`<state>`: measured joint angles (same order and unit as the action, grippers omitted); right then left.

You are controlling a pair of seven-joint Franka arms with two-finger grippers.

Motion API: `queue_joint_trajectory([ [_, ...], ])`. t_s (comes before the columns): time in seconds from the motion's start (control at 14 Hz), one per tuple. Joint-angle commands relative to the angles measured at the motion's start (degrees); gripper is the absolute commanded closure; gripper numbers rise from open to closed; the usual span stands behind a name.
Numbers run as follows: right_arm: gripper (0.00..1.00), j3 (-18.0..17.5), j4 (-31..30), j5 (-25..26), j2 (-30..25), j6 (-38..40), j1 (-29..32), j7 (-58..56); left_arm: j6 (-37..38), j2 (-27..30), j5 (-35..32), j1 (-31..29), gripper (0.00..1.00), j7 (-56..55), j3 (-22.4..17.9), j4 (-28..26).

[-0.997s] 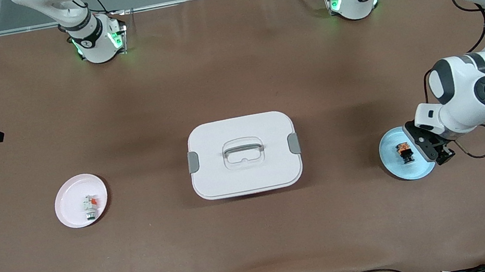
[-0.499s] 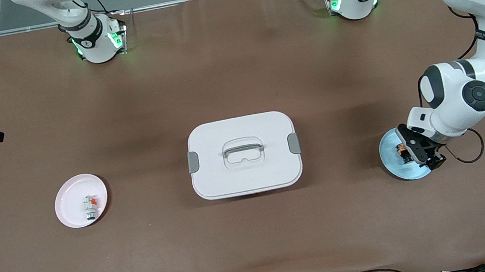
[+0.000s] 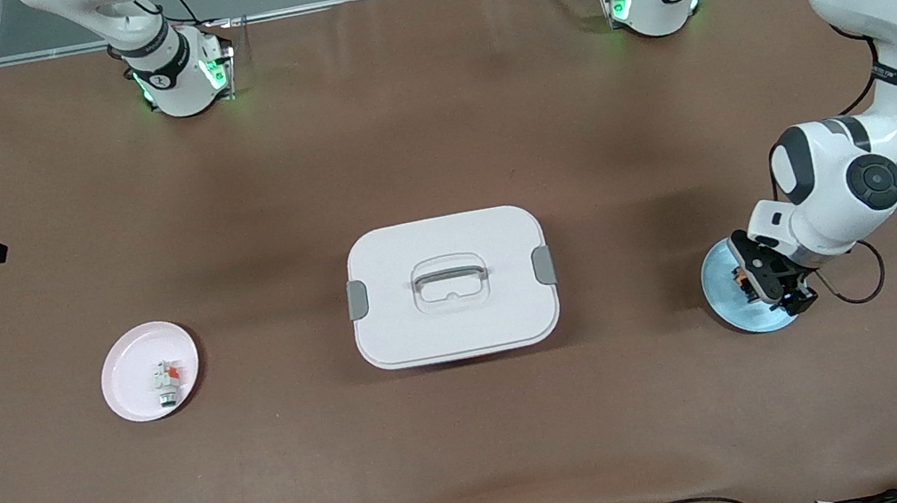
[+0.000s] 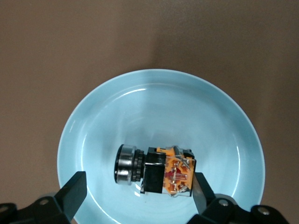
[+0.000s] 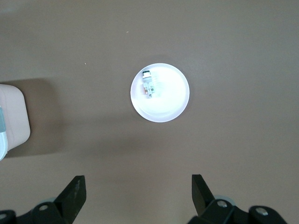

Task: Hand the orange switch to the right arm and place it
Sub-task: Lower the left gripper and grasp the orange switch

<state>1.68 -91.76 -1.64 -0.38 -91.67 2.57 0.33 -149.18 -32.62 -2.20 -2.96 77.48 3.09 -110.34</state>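
Note:
The orange switch has to go to my right arm next, so my left gripper needs to hold it by its silver ring (image 4: pixel 125 164) and orange end (image 4: pixel 179 172).
The orange switch (image 4: pixel 156 170) lies on its side in a light blue plate (image 4: pixel 93 116) toward the left arm's end of the table. It has a black body, a silver ring at one end and an orange end. My left gripper (image 4: pixel 138 184) is open, low over the plate, with one finger on each side of the switch; one fingertip (image 4: pixel 200 183) is close to the orange end. In the front view the left gripper (image 3: pixel 764 282) covers most of the switch (image 3: pixel 738 275) on the blue plate (image 3: pixel 728 308). My right gripper (image 5: pixel 138 182) is open and empty, high over the table.
A white lidded box (image 3: pixel 451 287) with a handle stands mid-table, its corner showing in the right wrist view (image 5: pixel 11 116). A pink plate (image 3: pixel 132 400) toward the right arm's end holds a white-grey part (image 3: pixel 167 382) with a red tab; both plate (image 5: pixel 168 109) and part (image 5: pixel 148 85) show under the right gripper.
The left arm has swung in and lowered over the blue plate, and its gripper now covers the switch. The plates, box and parts have not moved.

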Motion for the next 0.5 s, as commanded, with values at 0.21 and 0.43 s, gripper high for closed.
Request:
queue_joint_trajectory([
  [0.21,0.00,-0.45,-1.14,0.06,-1.03,-0.35,0.86,-0.60,-1.90,0.28,0.53,-0.37,0.00,1.62,0.25,-1.28],
  [0.43,0.00,-0.45,-1.14,0.06,-1.03,-0.18,0.86,-0.60,-2.26,-0.16,0.53,-0.20,0.00,1.62,0.25,-1.28],
])
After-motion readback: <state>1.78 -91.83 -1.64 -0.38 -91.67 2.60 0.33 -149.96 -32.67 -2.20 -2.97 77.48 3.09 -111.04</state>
